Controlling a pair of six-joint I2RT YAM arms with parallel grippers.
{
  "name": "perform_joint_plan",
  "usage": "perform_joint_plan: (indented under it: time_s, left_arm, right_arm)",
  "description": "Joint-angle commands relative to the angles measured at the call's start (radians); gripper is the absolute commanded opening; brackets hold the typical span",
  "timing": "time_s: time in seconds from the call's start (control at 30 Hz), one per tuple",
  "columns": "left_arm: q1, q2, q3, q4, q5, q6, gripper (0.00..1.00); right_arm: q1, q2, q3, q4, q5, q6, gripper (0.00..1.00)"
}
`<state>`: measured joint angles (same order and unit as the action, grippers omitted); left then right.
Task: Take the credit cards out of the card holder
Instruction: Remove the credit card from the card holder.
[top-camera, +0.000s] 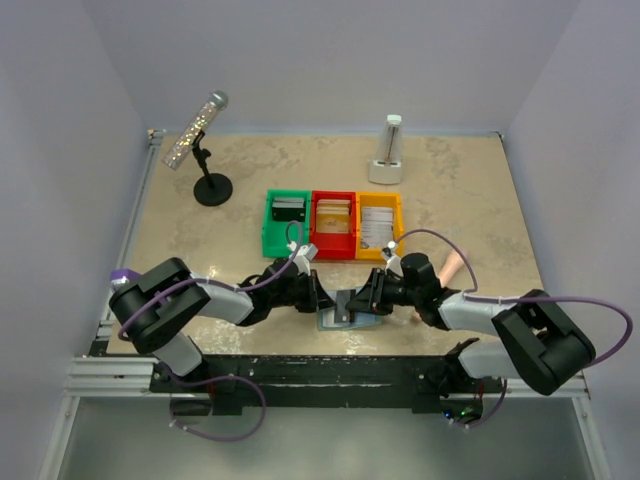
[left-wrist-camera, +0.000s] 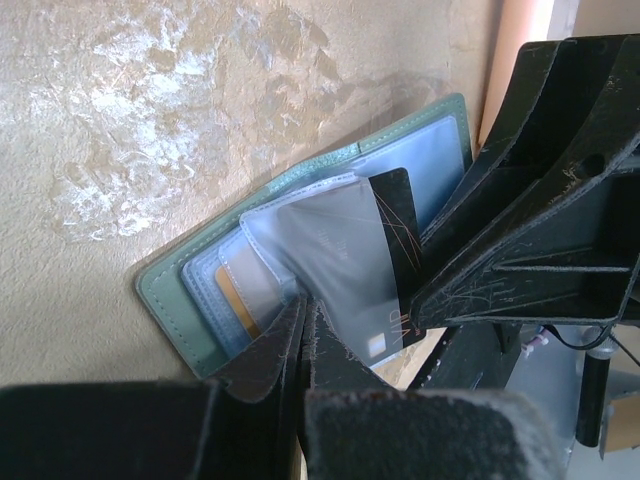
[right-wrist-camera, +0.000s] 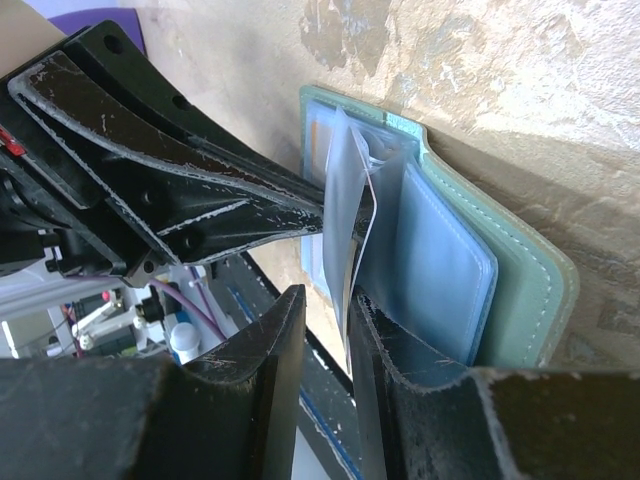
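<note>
My right gripper is ready to close on the dark card. My fingers reach past the card's edge in the right wrist view, with that edge between them, so they would hold the card if I closed now.
The card holder (top-camera: 348, 320) lies open on the table near the front edge, between my two grippers. Its pale blue-green cover (left-wrist-camera: 170, 300) holds several clear pockets. My left gripper (left-wrist-camera: 305, 312) is shut on one clear pocket and lifts it. A dark credit card (left-wrist-camera: 395, 235) sticks halfway out of that pocket. A tan card (left-wrist-camera: 238, 305) sits in a lower pocket. My right gripper (right-wrist-camera: 327, 295) is open, its fingers on either side of the dark card's edge (right-wrist-camera: 365, 225), which lies close to the right-hand finger. The cover (right-wrist-camera: 530, 290) lies flat behind.
Green (top-camera: 286, 222), red (top-camera: 333, 224) and yellow (top-camera: 379, 222) bins stand in a row behind the grippers, each with cards inside. A microphone stand (top-camera: 210, 185) is at back left, a white upright object (top-camera: 388, 155) at back right. A pinkish object (top-camera: 455, 265) lies by my right arm.
</note>
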<state>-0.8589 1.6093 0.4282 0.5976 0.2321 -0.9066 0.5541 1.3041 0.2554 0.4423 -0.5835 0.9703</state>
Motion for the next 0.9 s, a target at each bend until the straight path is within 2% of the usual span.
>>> perform_joint_plan:
  time_s: [0.0,0.37,0.5,0.73,0.87]
  left_arm:
    - [-0.002,0.070,-0.036,-0.216,-0.077,0.048,0.00]
    - [-0.008,0.089,-0.026,-0.209,-0.066,0.048,0.00]
    - [-0.008,0.086,-0.028,-0.216,-0.071,0.048,0.00]
    - [-0.006,0.080,-0.034,-0.226,-0.080,0.051,0.00]
    - [-0.005,0.086,-0.048,-0.211,-0.083,0.048,0.00]
  right_arm:
    - [0.003,0.001,0.033,0.088,-0.059,0.016,0.28]
    - [0.001,0.052,0.053,0.110,-0.090,0.018,0.27]
    - [0.001,0.034,0.050,0.096,-0.085,0.016,0.17]
    - [0.001,-0.060,0.050,-0.013,-0.058,-0.033,0.08]
    - [0.003,-0.103,0.045,-0.062,-0.045,-0.051,0.07]
